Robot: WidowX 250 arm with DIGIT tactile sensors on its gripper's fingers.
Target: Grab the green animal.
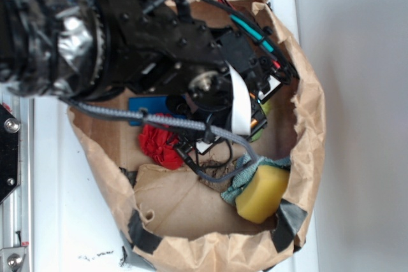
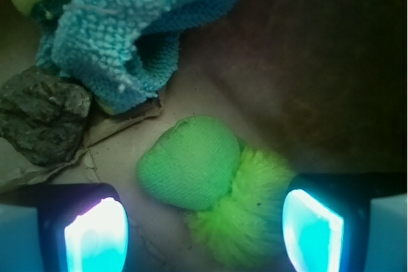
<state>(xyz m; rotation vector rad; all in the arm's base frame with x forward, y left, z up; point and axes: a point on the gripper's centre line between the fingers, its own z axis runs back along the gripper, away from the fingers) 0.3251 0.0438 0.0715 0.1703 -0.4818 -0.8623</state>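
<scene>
The gripper will next grab the green animal by its fuzzy yellow-green part (image 2: pixel 245 214), and its smooth rounded part (image 2: pixel 190 164) will stay free.
The green animal (image 2: pixel 210 186) lies on the paper floor of the bag, a smooth green rounded part joined to a fuzzy yellow-green part. My gripper (image 2: pixel 204 234) is open above it, and the toy sits between the two pads, nearer the right pad (image 2: pixel 312 230). The left pad (image 2: pixel 95 237) stands apart from it. In the exterior view only a sliver of the green animal (image 1: pixel 260 133) shows under the black arm, whose gripper (image 1: pixel 255 116) is low inside the bag.
A brown paper bag (image 1: pixel 306 100) walls in everything. A teal knitted rag (image 2: pixel 121 36) and a yellow sponge block (image 1: pixel 262 192) lie close by. A dark crumpled lump (image 2: pixel 41 113), a red ruffled object (image 1: pixel 159 144) and a blue flat piece (image 1: pixel 150 106) also sit in the bag.
</scene>
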